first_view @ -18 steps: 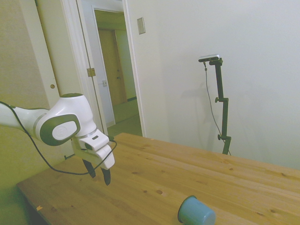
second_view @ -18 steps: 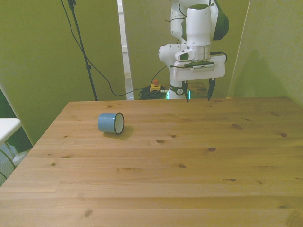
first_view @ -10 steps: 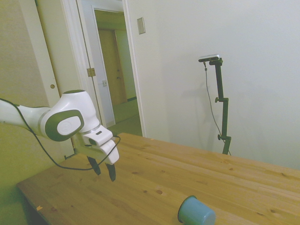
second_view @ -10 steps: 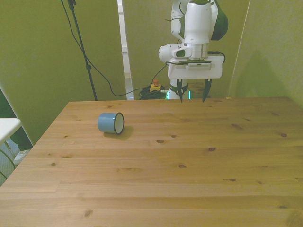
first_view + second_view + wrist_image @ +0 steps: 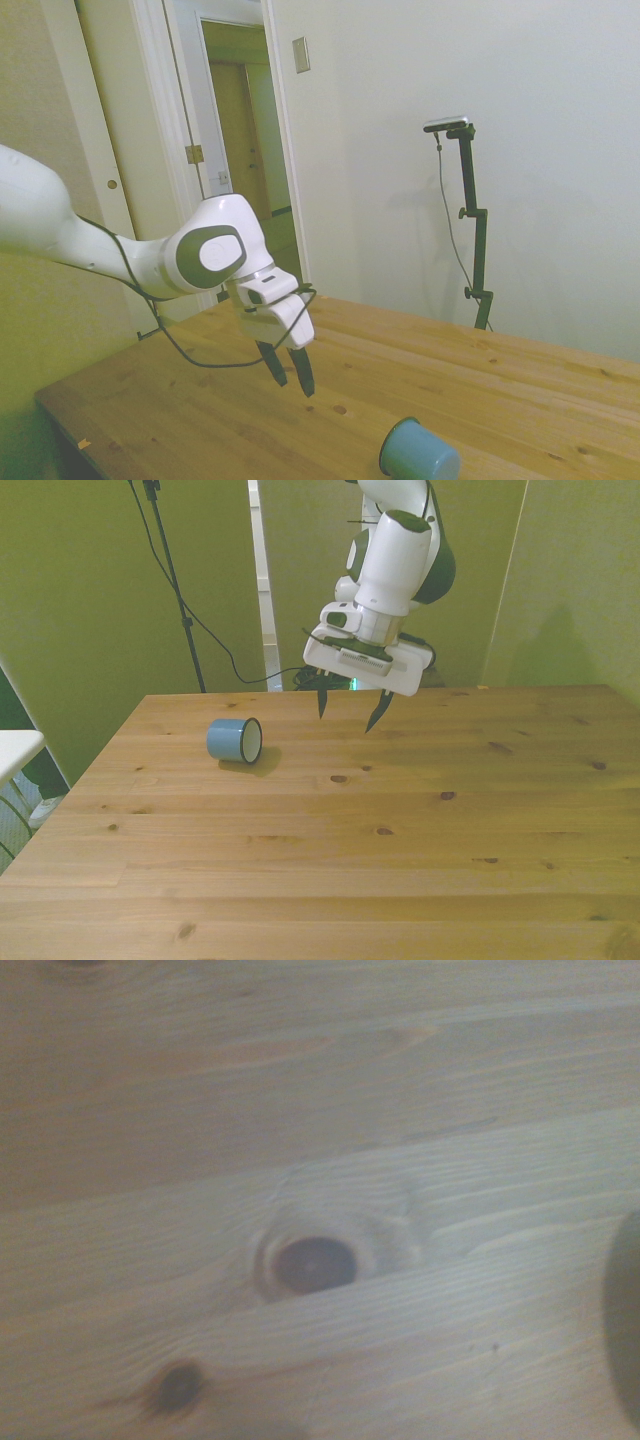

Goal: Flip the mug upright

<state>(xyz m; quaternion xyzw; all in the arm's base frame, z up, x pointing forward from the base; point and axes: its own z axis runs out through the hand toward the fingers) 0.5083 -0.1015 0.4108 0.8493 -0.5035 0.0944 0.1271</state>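
My gripper is to pinch the mug by its rim (image 5: 254, 720), because the mug's opening has a thin side, while the mug's body (image 5: 226, 740) is round and wide.
The blue mug (image 5: 234, 740) lies on its side on the wooden table (image 5: 400, 840), its dark-rimmed mouth turned toward the front view's right. In the side view the mug (image 5: 418, 453) rests near the bottom edge, base end showing. My gripper (image 5: 348, 711) hangs open above the table, tilted, some way to the front view's right of the mug and not touching it. In the side view the gripper (image 5: 288, 373) hovers above the boards, left of the mug. The wrist view holds only blurred wood with dark knots and a dark curved shape at the right edge.
The table's far edge (image 5: 380, 693) runs just behind the gripper. A doorway (image 5: 245, 150) and a plain wall stand beyond the table in the side view. Cables (image 5: 215, 640) hang behind the table in the front view.
The arm has swung out over the table toward the mug's side, staying at about the same height, with the gripper now tilted. The fingers stay open. The mug has not moved.
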